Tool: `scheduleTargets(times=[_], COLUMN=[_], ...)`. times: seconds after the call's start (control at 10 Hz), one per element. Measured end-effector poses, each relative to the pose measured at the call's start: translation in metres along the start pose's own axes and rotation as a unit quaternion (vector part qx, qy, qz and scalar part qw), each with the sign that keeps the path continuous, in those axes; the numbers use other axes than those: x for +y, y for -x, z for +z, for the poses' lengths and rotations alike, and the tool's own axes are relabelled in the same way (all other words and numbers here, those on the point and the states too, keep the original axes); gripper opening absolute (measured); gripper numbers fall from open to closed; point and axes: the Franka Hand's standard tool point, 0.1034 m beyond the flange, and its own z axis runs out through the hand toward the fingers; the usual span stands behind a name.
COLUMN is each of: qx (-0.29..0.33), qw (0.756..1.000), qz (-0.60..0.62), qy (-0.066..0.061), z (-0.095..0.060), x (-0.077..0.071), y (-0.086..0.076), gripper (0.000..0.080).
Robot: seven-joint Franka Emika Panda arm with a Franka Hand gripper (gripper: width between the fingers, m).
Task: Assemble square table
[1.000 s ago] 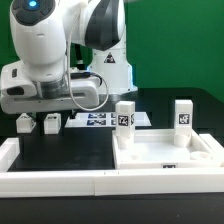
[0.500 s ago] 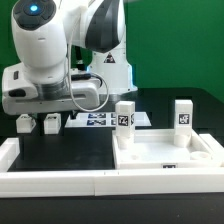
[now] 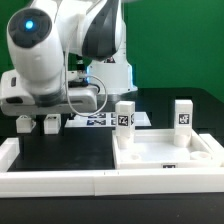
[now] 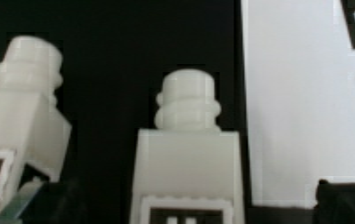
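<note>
The middle leg [image 4: 188, 172] is between my dark fingers in the wrist view, so my gripper should close on it. Closing now would hold it.
The white square tabletop panel [image 3: 165, 152] lies at the exterior view's right with two tagged white legs [image 3: 125, 114] [image 3: 183, 112] standing upright on it. Two loose white legs [image 3: 26, 123] [image 3: 50, 122] sit on the black surface at the exterior view's left, under my hand. In the wrist view these are the side leg [image 4: 25, 95] and the middle leg [image 4: 188, 140]. My gripper [image 4: 192, 200] is open, with one dark fingertip [image 4: 343, 195] on each side of the middle leg, not touching it. In the exterior view my hand hides the fingers.
The marker board [image 3: 100, 120] lies just beside the loose legs and shows in the wrist view [image 4: 307, 90] as well. A long low white wall [image 3: 60, 180] edges the front of the black surface. The robot base stands behind.
The arm's upper links have swung toward the exterior view's left. The hand stays low over the two loose legs. The panel and its upright legs have not moved.
</note>
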Motion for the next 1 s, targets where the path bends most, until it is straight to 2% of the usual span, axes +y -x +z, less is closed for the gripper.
scheduleTargets(times=[0.3, 0.7, 0.8, 0.9, 1.0], qx=[-0.063, -0.059, -0.059, -0.059, -0.059], qw=[0.998, 0.998, 0.998, 0.998, 0.998], qz=[0.003, -0.001, -0.001, -0.002, -0.002], qy=[-0.001, 0.003, 0.003, 0.003, 0.003], z=[0.0039, 0.0023, 0.0024, 0.0023, 0.0023], x=[0.0028, -0.0008, -0.0006, -0.0012, -0.0012], y=[-0.0058, -0.0092, -0.0092, -0.0094, -0.0093], gripper=[0.0648, 0.0621, 0.0438, 0.0438, 0.0284])
